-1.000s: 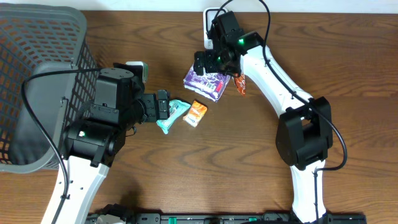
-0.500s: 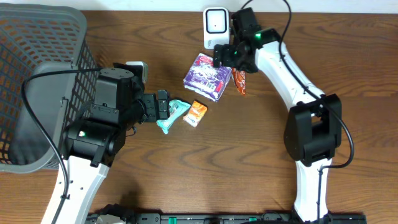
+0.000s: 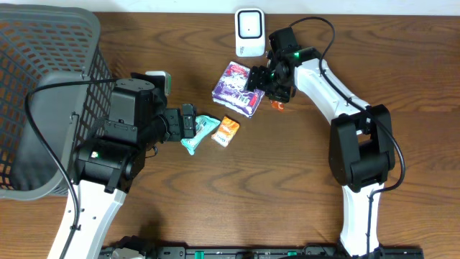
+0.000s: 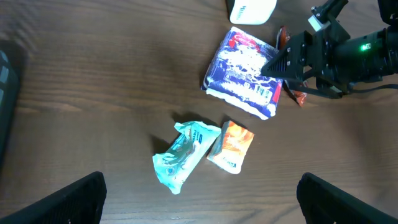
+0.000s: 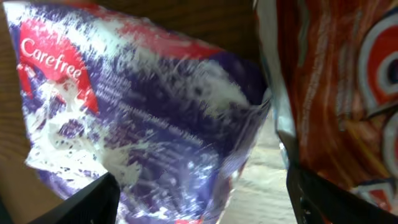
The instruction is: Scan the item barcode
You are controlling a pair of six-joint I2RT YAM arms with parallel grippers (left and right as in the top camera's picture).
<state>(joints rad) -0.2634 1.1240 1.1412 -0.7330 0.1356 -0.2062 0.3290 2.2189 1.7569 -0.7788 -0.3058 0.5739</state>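
My right gripper should next pinch the purple and white Carefree package by its edge beside the orange-red packet, since its open fingers are already at that edge, and will lift and turn it before letting go.
A purple and white Carefree package lies flat on the table just below the white scanner. My right gripper is down at the package's right edge. In the right wrist view, its jaws stand apart over that edge of the package, and an orange-red packet lies against the right finger. Nothing is gripped. My left gripper hangs open just left of a teal packet. That teal packet lies ahead of the wide-open jaws in the left wrist view.
A small orange packet lies beside the teal one. The orange-red packet sits right of the purple package. A grey mesh basket fills the far left. The left arm's body stands between basket and packets.
My right gripper has swung from above the package near the scanner down onto the package's right edge, its jaws narrowing a little. The left arm has not moved.
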